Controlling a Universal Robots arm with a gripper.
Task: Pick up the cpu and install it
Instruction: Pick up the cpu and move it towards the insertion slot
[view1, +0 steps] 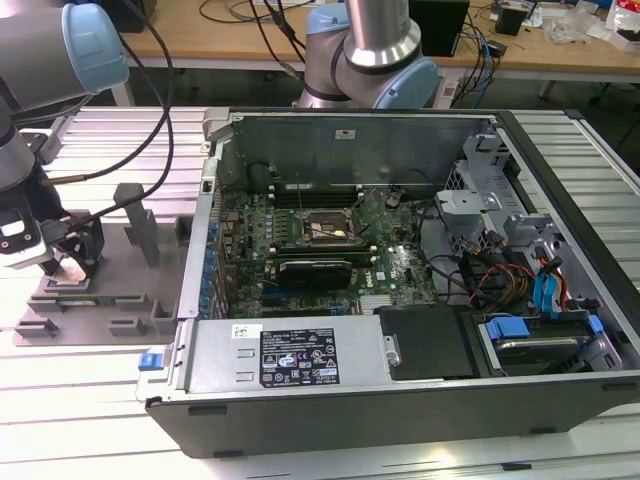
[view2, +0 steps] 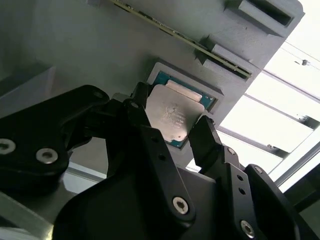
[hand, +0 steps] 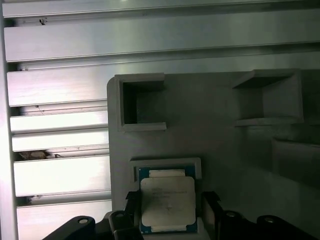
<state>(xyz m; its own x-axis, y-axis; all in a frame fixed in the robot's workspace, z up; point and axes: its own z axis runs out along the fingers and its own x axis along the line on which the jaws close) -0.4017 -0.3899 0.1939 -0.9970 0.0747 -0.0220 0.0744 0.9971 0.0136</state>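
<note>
I should next grab the cpu by its side edges, where the pocket's sides leave gaps, as they wrap its ends.
The cpu (hand: 167, 202) is a silver-topped square chip with a green rim. It lies in a shallow square pocket of the grey fixture plate (hand: 210, 125), and its metal top (view2: 172, 117) also shows in the second wrist view. My gripper (view2: 170, 112) is lowered over it and open, with one black finger on each side of the chip, close to its edges. In the exterior view the gripper (view1: 68, 258) sits low over the fixture plate (view1: 110, 300) at that view's left. The motherboard's cpu socket (view1: 322, 228) lies inside the opened computer case (view1: 400, 390).
Grey upright holders (view1: 140, 230) stand on the fixture plate beside the gripper. A long black card (view1: 315, 270) lies below the socket. Drive cages and cable bundles (view1: 500, 270) fill the case on the exterior view's right. My arm's base (view1: 370, 50) stands behind the case.
</note>
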